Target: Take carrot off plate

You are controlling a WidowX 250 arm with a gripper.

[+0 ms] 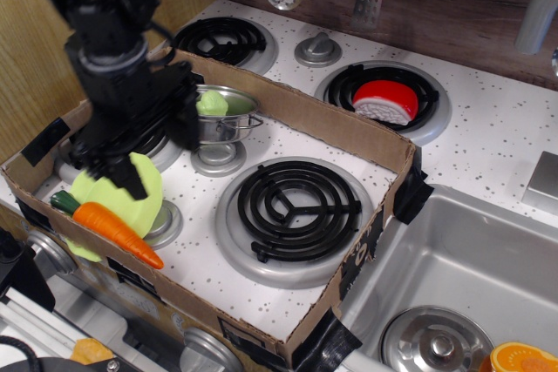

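The gripper picks up the carrot by its thick orange end [94, 216] beside the green stub next, to take the carrot off the plate [139, 199].
The orange carrot [115, 232] with its dark green stub lies across the front edge of the lime-green plate [139, 199], at the front left inside the cardboard box. My black gripper [155, 152] hangs open just above the back of the plate, fingers spread wide, one finger [129, 179] over the plate and the other [186, 125] near the steel bowl. It holds nothing and is apart from the carrot.
A cardboard box wall [349, 132] rings the two front burners. A steel bowl [223, 119] with a green item stands behind the plate. A large black burner [288, 204] lies to the right. A red item [384, 99] sits on the back right burner. The sink [471, 267] is at right.
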